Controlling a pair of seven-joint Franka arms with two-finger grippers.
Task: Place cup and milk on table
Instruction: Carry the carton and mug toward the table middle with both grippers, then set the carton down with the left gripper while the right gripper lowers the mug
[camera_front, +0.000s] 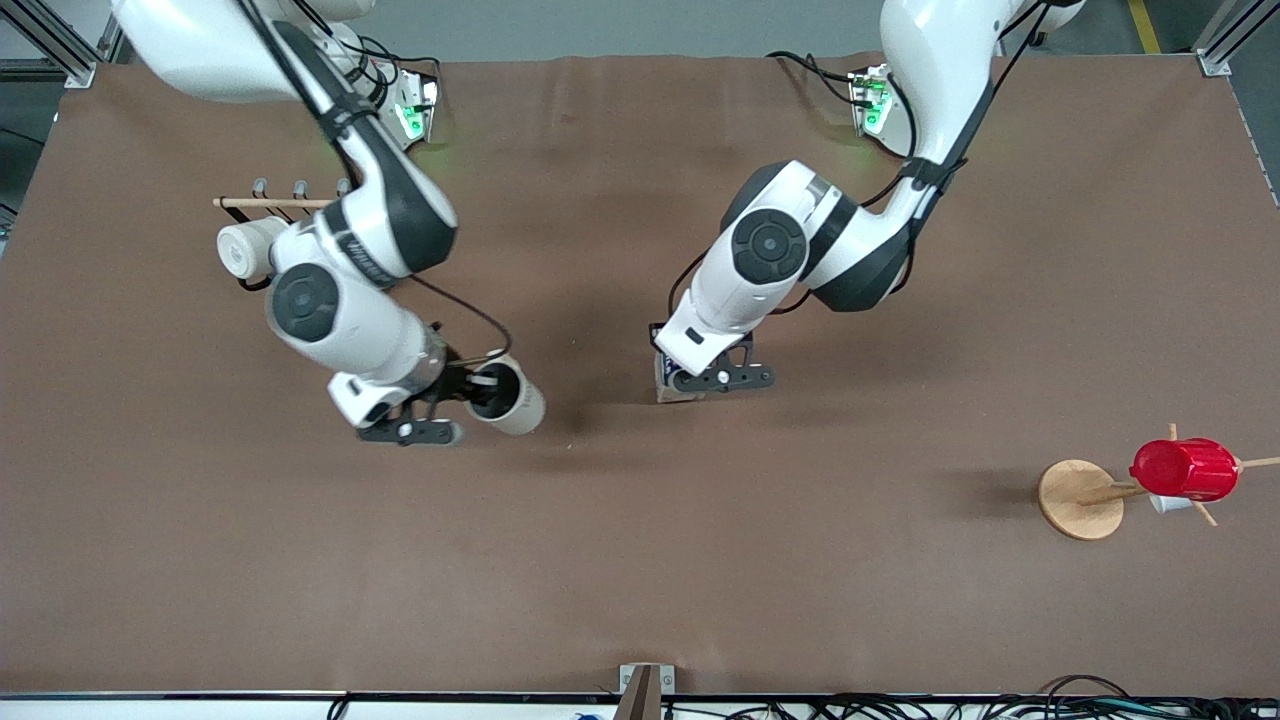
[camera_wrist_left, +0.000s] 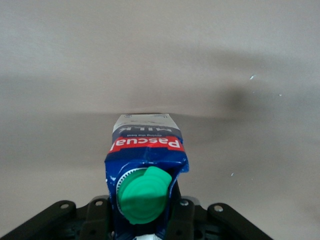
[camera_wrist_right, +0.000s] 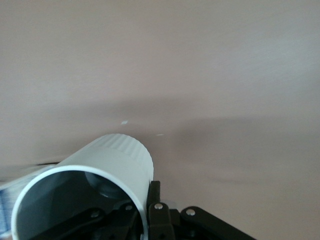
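Note:
My right gripper should stay closed on the cup and lower it about 12 cm while moving about 12 cm across toward the milk, until the cup stands beside the milk. It's too early to let go, as the cup is still short of the milk and its tilted base (camera_front: 530, 418) hangs over the table.
The cup (camera_front: 512, 398) is pale beige-grey with a dark inside. It is tilted, mouth toward the front camera, low over the brown table (camera_front: 640, 560). My right gripper (camera_front: 482, 390) is shut on its rim wall, one finger inside and one outside; the right wrist view shows the cup (camera_wrist_right: 107, 165) in that gripper (camera_wrist_right: 145, 207). My left gripper (camera_front: 700, 378) is shut on the milk (camera_front: 666, 388), which is mostly hidden under the hand near the table's middle. In the left wrist view the carton (camera_wrist_left: 147, 145) shows its green cap (camera_wrist_left: 144, 196) between the fingers (camera_wrist_left: 184, 220). I cannot tell if its base touches the cloth.
A wooden mug tree (camera_front: 1080, 498) holding a red ribbed cup (camera_front: 1185, 468) stands toward the left arm's end, nearer the front camera. A wooden hook rail (camera_front: 270, 203) with a white mug (camera_front: 245, 250) stands beside the right arm.

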